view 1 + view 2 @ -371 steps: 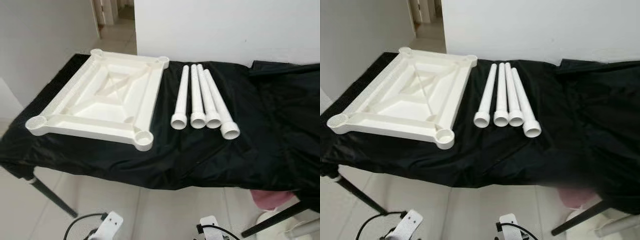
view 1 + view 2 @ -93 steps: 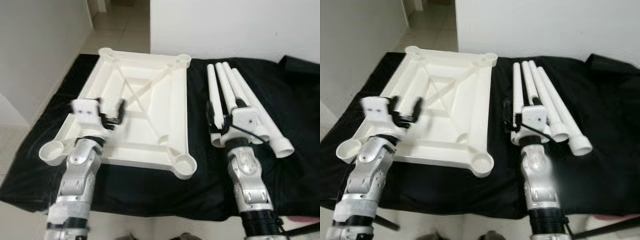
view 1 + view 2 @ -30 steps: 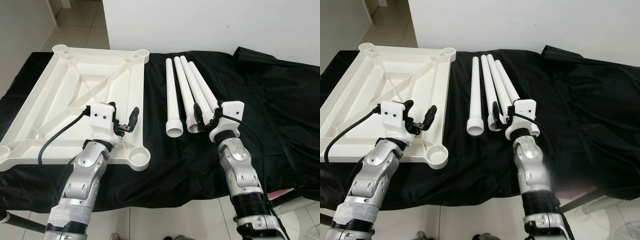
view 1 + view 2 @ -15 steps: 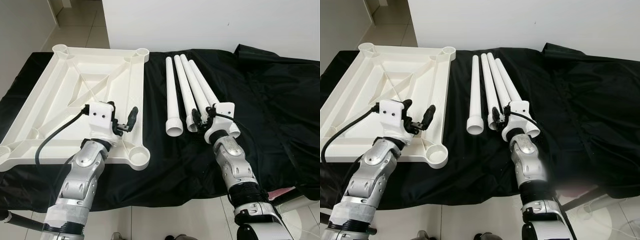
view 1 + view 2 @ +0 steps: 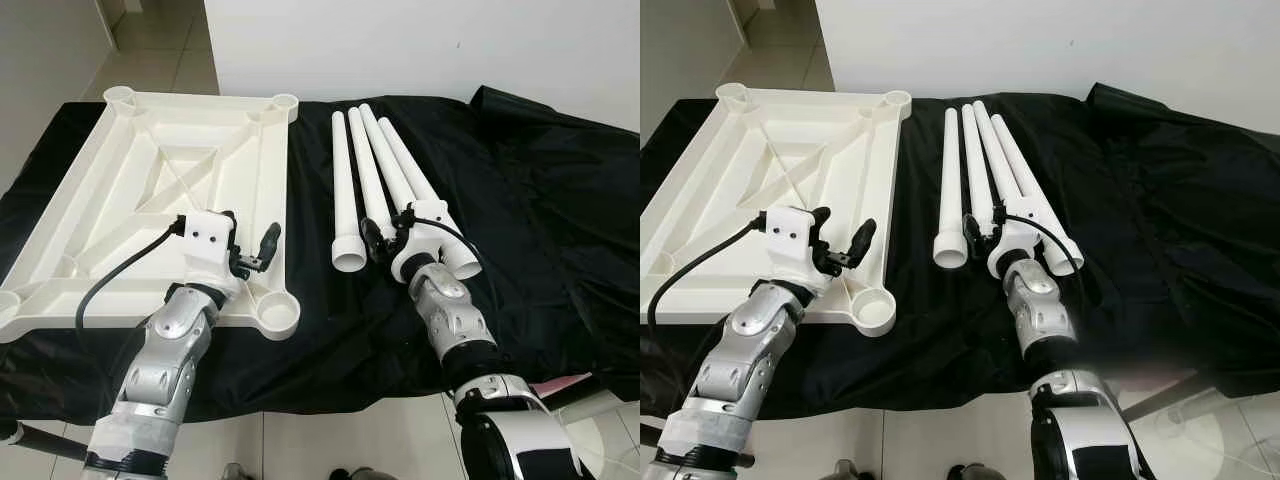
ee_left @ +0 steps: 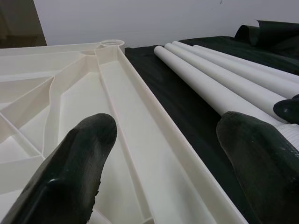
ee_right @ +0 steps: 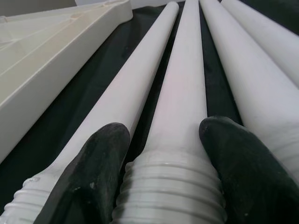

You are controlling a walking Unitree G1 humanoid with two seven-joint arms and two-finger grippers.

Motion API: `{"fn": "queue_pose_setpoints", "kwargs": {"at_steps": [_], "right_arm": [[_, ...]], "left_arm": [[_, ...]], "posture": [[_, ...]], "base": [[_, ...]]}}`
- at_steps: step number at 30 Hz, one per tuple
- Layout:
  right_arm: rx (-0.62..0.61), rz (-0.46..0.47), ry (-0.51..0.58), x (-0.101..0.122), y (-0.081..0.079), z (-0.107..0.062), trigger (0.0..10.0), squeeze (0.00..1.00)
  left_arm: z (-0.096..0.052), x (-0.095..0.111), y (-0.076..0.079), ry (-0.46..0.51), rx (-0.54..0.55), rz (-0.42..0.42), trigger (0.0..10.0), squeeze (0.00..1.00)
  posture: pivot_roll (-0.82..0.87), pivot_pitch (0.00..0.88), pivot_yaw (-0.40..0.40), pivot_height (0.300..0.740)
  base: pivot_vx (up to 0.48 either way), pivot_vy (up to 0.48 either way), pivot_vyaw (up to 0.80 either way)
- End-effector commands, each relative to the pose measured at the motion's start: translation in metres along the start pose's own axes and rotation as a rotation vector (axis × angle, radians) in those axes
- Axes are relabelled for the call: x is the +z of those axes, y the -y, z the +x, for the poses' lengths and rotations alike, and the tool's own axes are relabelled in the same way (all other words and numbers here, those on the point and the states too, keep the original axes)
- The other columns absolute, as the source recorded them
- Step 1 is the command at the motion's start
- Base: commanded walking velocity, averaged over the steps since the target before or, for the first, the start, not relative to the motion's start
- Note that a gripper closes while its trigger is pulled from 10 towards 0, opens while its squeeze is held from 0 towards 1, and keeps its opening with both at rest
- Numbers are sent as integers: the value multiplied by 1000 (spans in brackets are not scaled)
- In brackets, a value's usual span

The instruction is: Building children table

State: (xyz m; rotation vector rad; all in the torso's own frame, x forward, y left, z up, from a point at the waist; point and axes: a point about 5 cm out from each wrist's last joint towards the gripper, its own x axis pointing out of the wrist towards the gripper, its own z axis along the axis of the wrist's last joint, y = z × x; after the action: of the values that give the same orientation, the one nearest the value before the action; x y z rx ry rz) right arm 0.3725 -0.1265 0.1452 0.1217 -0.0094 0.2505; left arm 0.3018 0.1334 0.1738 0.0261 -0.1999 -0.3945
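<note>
My right gripper grabs the second leg by its threaded end (image 5: 385, 231) next, where gaps open, since the legs crowd together at their narrow ends.
A white tabletop (image 5: 150, 170) lies upside down on the left of the black-draped table, with round leg sockets at its corners. Several white legs lie side by side to its right, threaded ends toward me. My right gripper (image 5: 388, 234) is open and straddles the threaded end of the second leg from the left (image 7: 182, 93). One finger (image 7: 88, 177) lies in the gap beside the first leg, the other between the second and third. My left gripper (image 5: 250, 232) hangs open over the tabletop's near right rim (image 6: 154, 140), just behind the near right corner socket (image 5: 278, 313).
The black cloth (image 5: 540, 220) covers the whole table and hangs over its front edge, with wide bare room at the right. A white wall stands right behind the table. Tiled floor lies below, and something pink (image 5: 560, 385) shows under the right front corner.
My right gripper has moved left, from over the ends of the right-hand legs to astride the second leg's threaded end. The left gripper has stayed above the tabletop's near right rim over the last second.
</note>
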Motion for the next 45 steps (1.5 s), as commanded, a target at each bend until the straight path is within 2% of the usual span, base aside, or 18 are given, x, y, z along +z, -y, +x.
{"fn": "queue_pose_setpoints", "kwargs": {"at_steps": [1, 16, 22, 33, 35, 45], "right_arm": [[4, 3, -30, -7, -3, 0, 10000, 0], [-47, 105, -145, -25, -10, 8, 10000, 0], [-40, 66, -166, -33, -16, 7, 10000, 0], [-77, 104, -211, -38, -18, 8, 10000, 0], [-73, 87, -215, -39, -20, 7, 10000, 0], [-51, 68, -195, -42, -34, 3, 10000, 0]], "left_arm": [[-2, -2, 4, -16, -76, 2, 10000, 0], [-2, 0, 3, -14, -63, 10, 10000, 0], [-2, 0, 2, -13, -57, 15, 10000, 0], [-2, 1, 2, -11, -54, 21, 10000, 0], [-1, 1, 1, -11, -52, 20, 10000, 0], [-1, 1, 1, -9, -44, 15, 10000, 0]], "posture": [[-15, 125, -13, 740], [5, 101, -24, 740], [7, 102, -22, 740], [0, 110, -19, 740], [0, 110, -20, 740], [-2, 108, -23, 740]], "base": [[0, 0, 0], [0, 0, 0], [0, 0, 0], [0, 0, 0], [0, 0, 0], [0, 0, 0]]}}
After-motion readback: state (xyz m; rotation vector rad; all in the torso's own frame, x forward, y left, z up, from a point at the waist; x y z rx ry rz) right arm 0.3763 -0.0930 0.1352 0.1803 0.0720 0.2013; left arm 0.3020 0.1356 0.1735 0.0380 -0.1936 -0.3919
